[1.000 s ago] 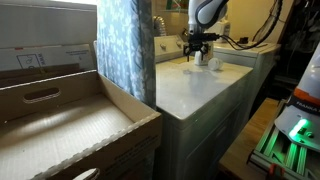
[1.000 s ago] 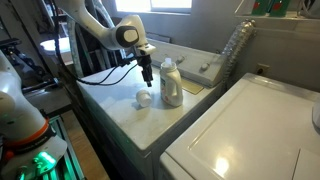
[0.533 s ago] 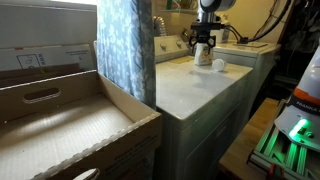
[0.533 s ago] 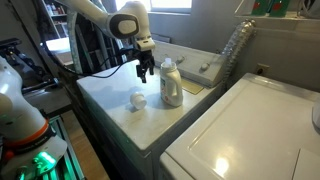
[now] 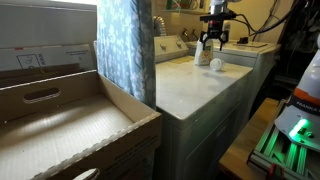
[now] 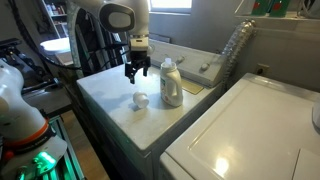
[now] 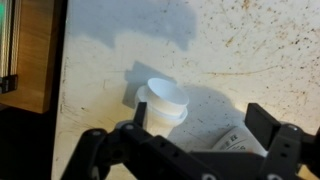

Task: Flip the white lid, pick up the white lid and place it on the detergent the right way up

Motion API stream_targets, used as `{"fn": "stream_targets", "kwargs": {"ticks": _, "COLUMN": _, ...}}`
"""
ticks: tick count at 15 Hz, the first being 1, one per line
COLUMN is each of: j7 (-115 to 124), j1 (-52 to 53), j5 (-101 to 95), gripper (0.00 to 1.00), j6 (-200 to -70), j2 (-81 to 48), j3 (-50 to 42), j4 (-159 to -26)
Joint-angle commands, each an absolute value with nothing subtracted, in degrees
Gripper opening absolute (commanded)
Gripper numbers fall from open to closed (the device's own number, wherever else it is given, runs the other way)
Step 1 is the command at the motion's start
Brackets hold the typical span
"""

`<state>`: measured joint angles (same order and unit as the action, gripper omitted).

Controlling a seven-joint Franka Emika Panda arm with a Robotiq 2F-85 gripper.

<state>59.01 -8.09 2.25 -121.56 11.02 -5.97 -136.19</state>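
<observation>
I should grab the white lid [image 6: 141, 100] around its body below the edge, so its open end stays free. Then I can flip it onto the detergent.
The white lid [image 6: 141, 100] is a small round cap resting on the white washer top [image 6: 110, 95], left of the detergent [image 6: 171, 83], a cream bottle with a yellow-orange label. In an exterior view the lid [image 5: 216, 64] lies beside the bottle [image 5: 203, 53]. My gripper [image 6: 134, 74] hangs open and empty above the lid, well clear of it; it also shows in an exterior view [image 5: 215, 41]. In the wrist view the lid [image 7: 165, 101] sits below, open end up, between my open fingers [image 7: 198, 125], with part of the bottle [image 7: 238, 140] at lower right.
A second white appliance [image 6: 250, 130] stands next to the washer. A control panel [image 6: 205, 68] rises behind the bottle. A patterned curtain [image 5: 125, 45] and a cardboard box [image 5: 60, 120] fill the near side in an exterior view. Cables trail off the washer's far edge.
My gripper has risen and shifted away from the bottle toward a spot over the lid. The lid and bottle have not moved.
</observation>
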Motion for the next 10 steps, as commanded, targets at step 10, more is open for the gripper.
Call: {"fn": "stream_targets", "kwargs": {"ticks": 10, "j7": 57.98, "j1": -13.90, "j5": 5.97, "gripper": 1.00, "j6": -140.12, "j2": 11.69, "j3": -8.75, "j4": -147.87}}
